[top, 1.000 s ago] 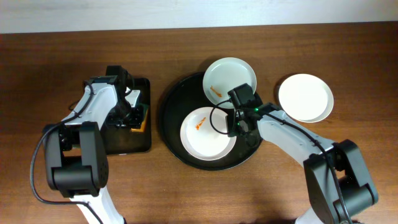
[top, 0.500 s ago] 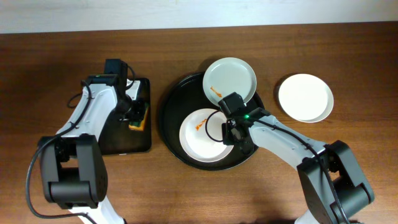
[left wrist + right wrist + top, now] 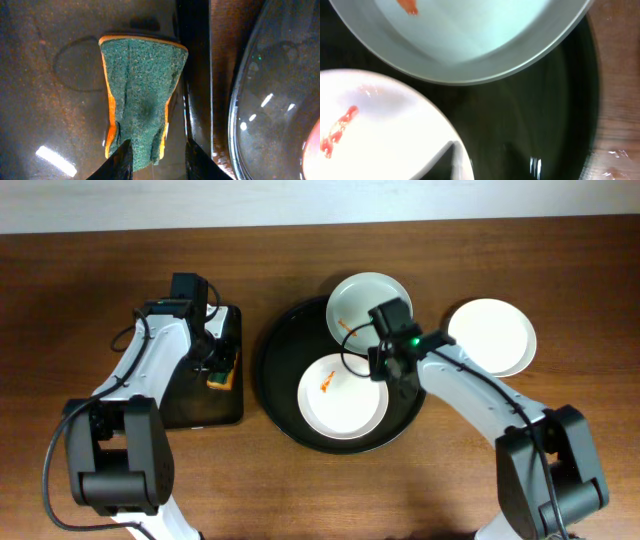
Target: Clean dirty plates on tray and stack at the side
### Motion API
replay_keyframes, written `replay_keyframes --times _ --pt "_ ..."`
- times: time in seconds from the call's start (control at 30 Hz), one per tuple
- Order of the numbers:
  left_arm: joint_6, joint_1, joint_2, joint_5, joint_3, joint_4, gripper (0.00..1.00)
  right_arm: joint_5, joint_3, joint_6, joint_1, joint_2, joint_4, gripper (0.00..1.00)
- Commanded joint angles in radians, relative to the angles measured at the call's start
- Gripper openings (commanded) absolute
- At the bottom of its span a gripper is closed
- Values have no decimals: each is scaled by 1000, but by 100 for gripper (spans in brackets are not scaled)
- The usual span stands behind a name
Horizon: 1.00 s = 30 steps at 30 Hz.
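Next, the right gripper pinches the near plate's rim on the side facing the third plate [image 3: 493,337], leaving its smeared side open for the sponge to clean.
On the round black tray [image 3: 275,370] lie two white plates. The near plate [image 3: 343,398] [image 3: 380,125] has an orange-red smear [image 3: 327,385]. The far plate [image 3: 370,305] [image 3: 470,35], also smeared, overlaps the tray's back rim. A third plate [image 3: 490,337] sits on the bare wood at the right. My right gripper [image 3: 392,368] [image 3: 482,160] is open low over the tray, one finger [image 3: 447,160] over the near plate's right rim. My left gripper [image 3: 215,365] [image 3: 157,160] is open above a green and orange sponge [image 3: 140,100].
The sponge lies in a rectangular black tray [image 3: 190,410] [image 3: 50,100] left of the round one, whose glossy rim [image 3: 270,100] shows in the left wrist view. Brown tabletop [image 3: 100,260] surrounds everything, with a pale wall strip [image 3: 300,200] along the back.
My right gripper first slid left over the near plate, then back up and right, and that plate shifted a little to the right. My left arm straightened slightly over the sponge.
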State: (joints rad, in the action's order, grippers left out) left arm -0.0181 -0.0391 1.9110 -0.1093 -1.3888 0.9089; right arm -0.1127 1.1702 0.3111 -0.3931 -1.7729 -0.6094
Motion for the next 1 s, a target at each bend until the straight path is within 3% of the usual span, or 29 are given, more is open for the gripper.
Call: replay_keyframes --times 0.0,0.07,0.13,0.27,0.53,0.67,0.73,0.77,0.97 --pt "6 -2 -21 -17 6 -6 32 74 151 -17 9 -1 -213 57" --pt "6 -2 -21 -17 6 -7 32 113 171 111 7 -1 -401 57" --pt "6 -2 -21 -17 6 -7 33 114 123 185 6 -1 -451 57" --pt "6 -2 -21 -18 6 -12 33 208 -34 248 -12 -1 -309 56" --pt "6 -2 -21 -18 6 -12 33 207 -188 378 -46 -1 -59 38" --pt "6 -2 -21 -17 6 -12 33 206 -224 381 -43 -1 -7 32" --pt "6 -2 -21 -17 6 -12 33 206 -216 378 -43 -1 -6 8" --pt "6 -2 -21 -17 6 -12 33 204 -210 374 -43 -1 -8 4" --pt "6 -2 -21 -18 6 -12 33 1 58 231 -43 1 -188 4"
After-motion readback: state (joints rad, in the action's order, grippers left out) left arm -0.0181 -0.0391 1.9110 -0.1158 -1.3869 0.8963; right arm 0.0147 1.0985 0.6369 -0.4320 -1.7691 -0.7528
